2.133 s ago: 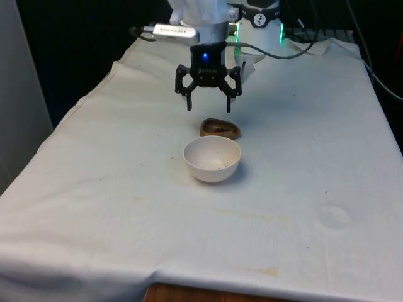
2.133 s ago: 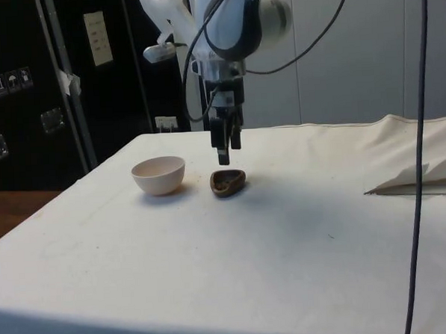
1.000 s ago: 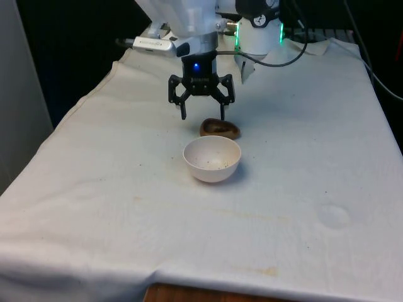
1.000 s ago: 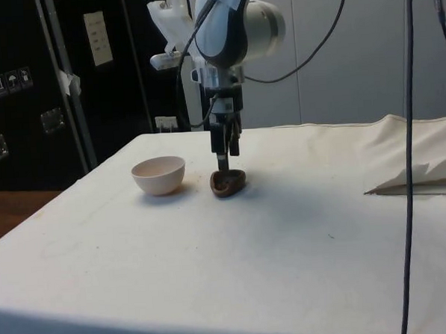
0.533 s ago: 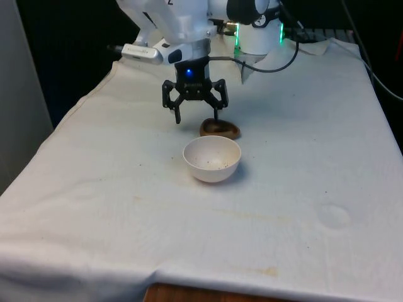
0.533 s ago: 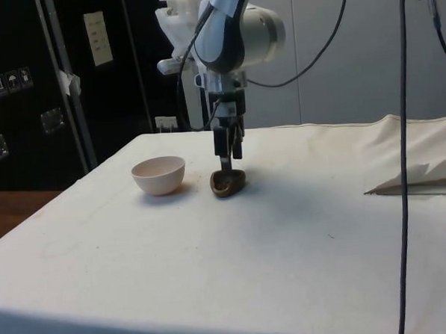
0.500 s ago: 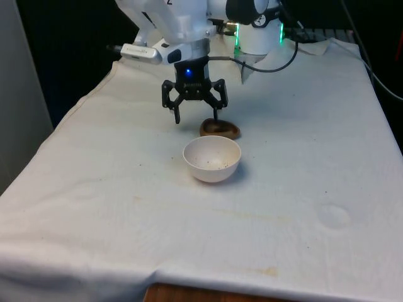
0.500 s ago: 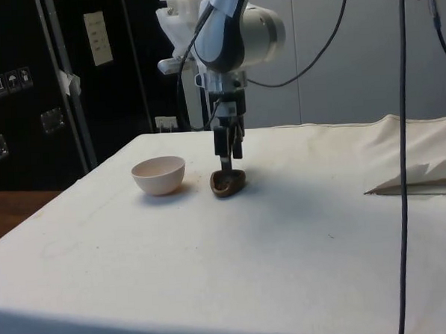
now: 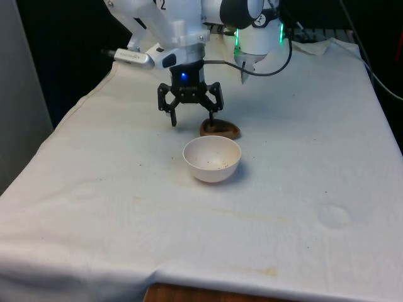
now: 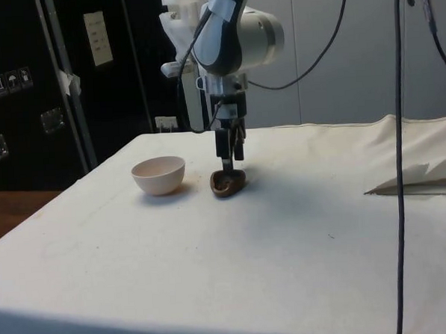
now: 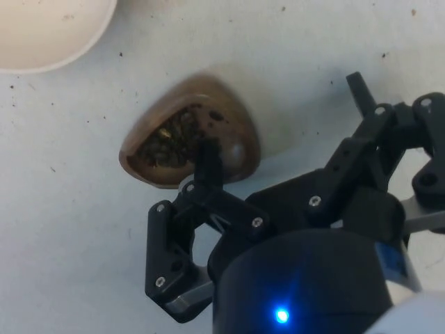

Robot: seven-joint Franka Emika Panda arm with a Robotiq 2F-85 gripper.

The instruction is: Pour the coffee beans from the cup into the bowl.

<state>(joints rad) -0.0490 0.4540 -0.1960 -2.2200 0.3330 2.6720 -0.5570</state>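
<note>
My gripper is to take hold of the small brown wooden cup by its rim (image 11: 154,125) next, so that it can pour the coffee beans into the bowl (image 11: 45,28).
A small brown cup (image 9: 221,129) with dark coffee beans in it lies on the white cloth just behind a white bowl (image 9: 212,159). My gripper (image 9: 192,119) is open and low at the cup's side towards the front view's left. One fingertip (image 11: 208,149) dips over the cup (image 11: 182,133) at its rim, while the other fingertip (image 11: 357,85) hangs over bare cloth. In the side view the gripper (image 10: 228,164) points straight down onto the cup (image 10: 228,182), and the bowl (image 10: 159,175) stands beside it. A few specks lie in the bowl (image 11: 42,28).
White cloth (image 9: 302,189) covers the table, with faint brown stains near the front edge. A folded piece of cloth (image 10: 422,179) and hanging cables (image 10: 397,128) lie at the far side in the side view.
The gripper has come down and shifted towards the front view's left, from above the cup to its rim. Cup and bowl have not moved.
</note>
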